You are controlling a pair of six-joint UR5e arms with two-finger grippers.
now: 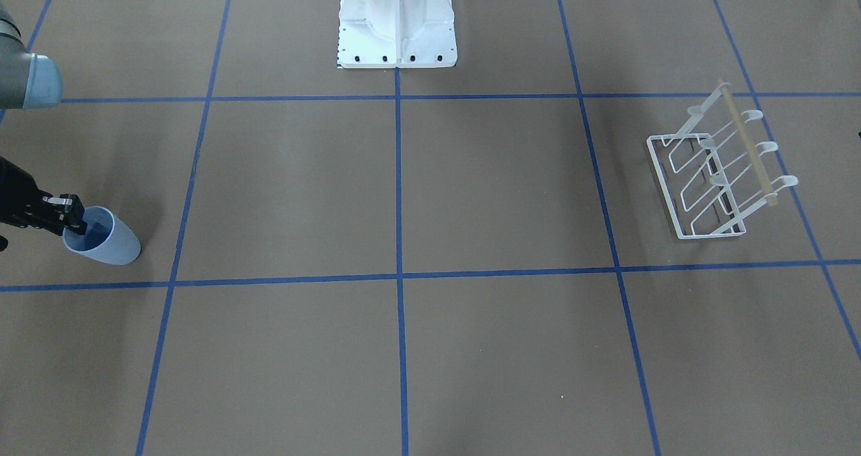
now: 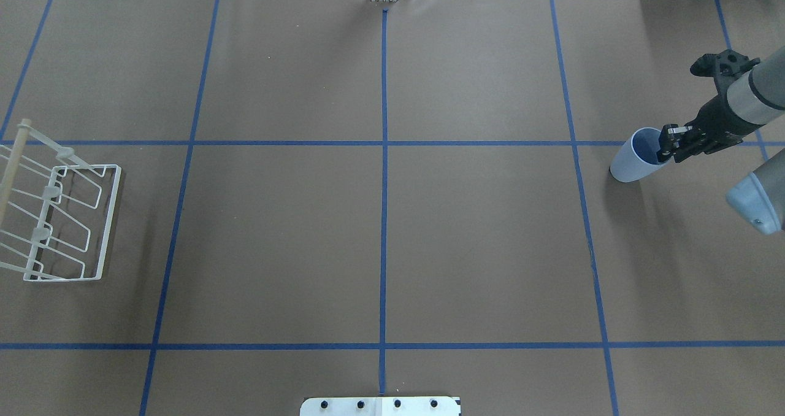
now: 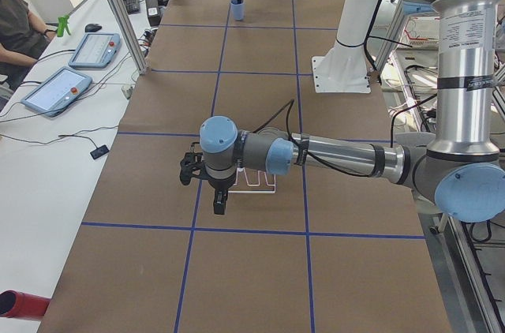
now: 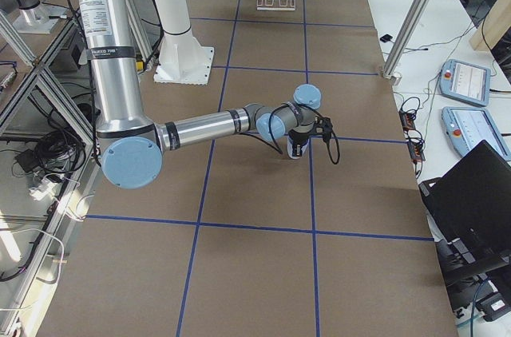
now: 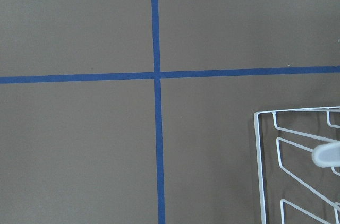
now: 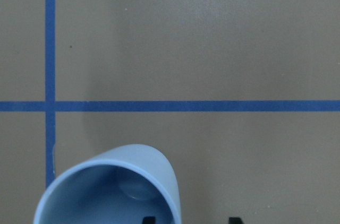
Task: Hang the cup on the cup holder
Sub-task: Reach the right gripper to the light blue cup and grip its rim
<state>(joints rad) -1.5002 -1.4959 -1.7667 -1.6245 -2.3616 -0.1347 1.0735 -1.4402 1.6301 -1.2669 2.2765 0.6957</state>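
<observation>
I should grab the cup by its rim with my right gripper next, so the cup can be lifted and brought to my left gripper.
The light blue cup stands upright on the brown table at its right end; it also shows in the front view. My right gripper is half open and closing on the cup's rim. In the right wrist view its two fingertips straddle the cup's wall, one inside and one outside, with a wide gap. The white wire cup holder stands at the table's left end, empty. My left gripper hangs just beside the holder; I cannot tell if it is open or shut.
The white robot pedestal stands at the table's near middle edge. Blue tape lines divide the table into squares. An operator and tablets are at a side table beyond the far edge.
</observation>
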